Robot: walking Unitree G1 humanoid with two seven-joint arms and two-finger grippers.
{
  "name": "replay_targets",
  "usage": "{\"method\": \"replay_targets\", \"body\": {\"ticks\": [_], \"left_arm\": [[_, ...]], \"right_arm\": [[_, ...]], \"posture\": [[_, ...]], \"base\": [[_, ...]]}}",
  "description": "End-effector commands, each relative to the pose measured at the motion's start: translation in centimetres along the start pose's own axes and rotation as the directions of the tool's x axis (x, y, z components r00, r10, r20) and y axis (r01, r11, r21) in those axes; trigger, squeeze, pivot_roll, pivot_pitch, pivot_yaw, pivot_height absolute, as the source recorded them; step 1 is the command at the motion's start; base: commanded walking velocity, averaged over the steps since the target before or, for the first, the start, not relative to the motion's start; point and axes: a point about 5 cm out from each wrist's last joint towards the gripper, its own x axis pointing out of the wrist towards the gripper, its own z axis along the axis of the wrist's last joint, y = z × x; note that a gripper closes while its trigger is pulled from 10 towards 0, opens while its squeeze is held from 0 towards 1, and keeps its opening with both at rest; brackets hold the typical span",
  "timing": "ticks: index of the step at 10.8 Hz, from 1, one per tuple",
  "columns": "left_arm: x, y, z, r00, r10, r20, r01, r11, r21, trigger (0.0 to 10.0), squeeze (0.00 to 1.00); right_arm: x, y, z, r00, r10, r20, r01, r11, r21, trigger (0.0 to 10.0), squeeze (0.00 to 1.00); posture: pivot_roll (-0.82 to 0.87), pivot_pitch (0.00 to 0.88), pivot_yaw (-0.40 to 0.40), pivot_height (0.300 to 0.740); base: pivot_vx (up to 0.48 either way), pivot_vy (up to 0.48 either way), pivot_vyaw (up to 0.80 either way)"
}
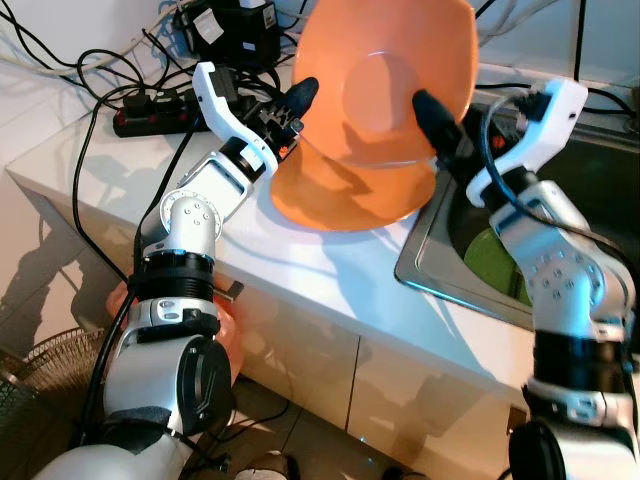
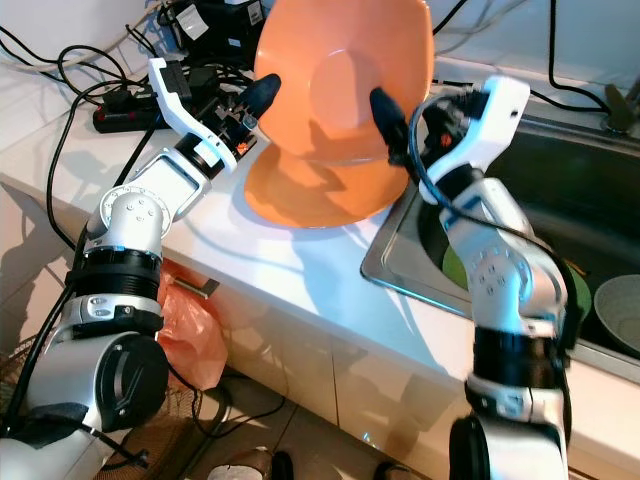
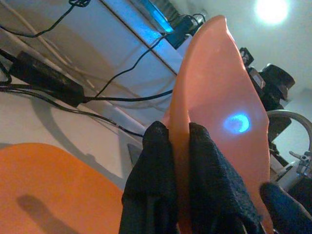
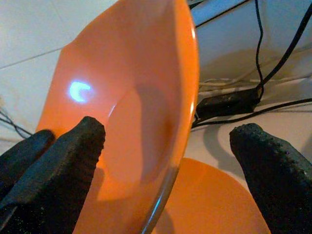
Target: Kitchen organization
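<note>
I'll move the raised orange plate into the steel sink: my right gripper grabs it by its rim (image 4: 187,112) next.
An orange plate (image 1: 385,70) is held up on edge above the white counter (image 1: 90,170), its hollow side facing me. My left gripper (image 1: 300,95) is shut on the plate's left rim; in the left wrist view both black fingers (image 3: 161,195) pinch the rim (image 3: 219,97). My right gripper (image 1: 435,115) stands open astride the right rim, with one finger (image 4: 83,151) over the hollow side and the other finger (image 4: 273,165) well clear behind it. A second orange plate (image 1: 340,195) lies flat on the counter just below.
A steel sink (image 1: 440,270) lies to the right, with something green (image 1: 495,255) and a white bowl (image 2: 620,310) in it. A black power strip (image 1: 150,110), cables and a black box (image 1: 235,25) crowd the counter's back. An orange bag (image 2: 190,330) hangs below the counter.
</note>
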Motion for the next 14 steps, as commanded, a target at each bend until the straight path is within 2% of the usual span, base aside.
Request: {"method": "replay_targets", "body": {"ticks": [1,2,3,6,9,14], "left_arm": [[-0.07,-0.66,0.59,0.999,-0.048,0.022,0.048,0.999,0.010,0.0,0.00],[-0.08,-0.70,0.52,0.999,-0.051,0.020,0.051,0.999,0.010,0.0,0.00],[-0.05,-0.84,0.41,0.998,-0.059,0.017,0.058,0.998,0.007,0.0,0.00],[-0.13,-0.85,0.36,0.998,-0.060,0.010,0.060,0.998,0.014,0.0,0.00],[-0.16,-0.82,0.35,0.998,-0.065,0.005,0.065,0.998,0.019,0.0,0.00],[-0.25,-0.72,0.24,0.998,-0.064,-0.011,0.064,0.997,0.050,0.0,0.00]], "right_arm": [[0.30,-0.14,0.65,0.999,-0.010,0.030,0.010,1.000,-0.003,10.0,0.00],[0.48,0.01,0.78,0.999,0.003,0.040,-0.004,1.000,0.014,8.7,0.00],[0.62,0.21,0.82,0.999,0.013,0.052,-0.015,0.999,0.042,0.0,0.00],[0.54,0.37,0.63,1.000,0.002,0.020,-0.004,0.996,0.089,0.0,0.00],[0.28,0.21,0.75,0.999,0.005,-0.050,-0.003,0.999,0.036,0.0,0.00],[0.00,-0.23,0.56,0.995,-0.029,-0.092,0.032,0.999,0.040,0.0,0.00]], "posture": [[0.07,0.073,0.063,0.740],[0.07,0.074,0.062,0.740],[0.07,0.074,0.062,0.740],[0.07,0.078,0.064,0.740],[0.07,0.078,0.062,0.740],[0.07,0.076,0.066,0.740]], "base": [[0.000,0.000,0.00],[0.000,0.000,0.00],[0.000,0.000,0.00],[0.000,0.000,0.00],[0.000,0.000,0.00],[0.000,0.000,0.00]]}}
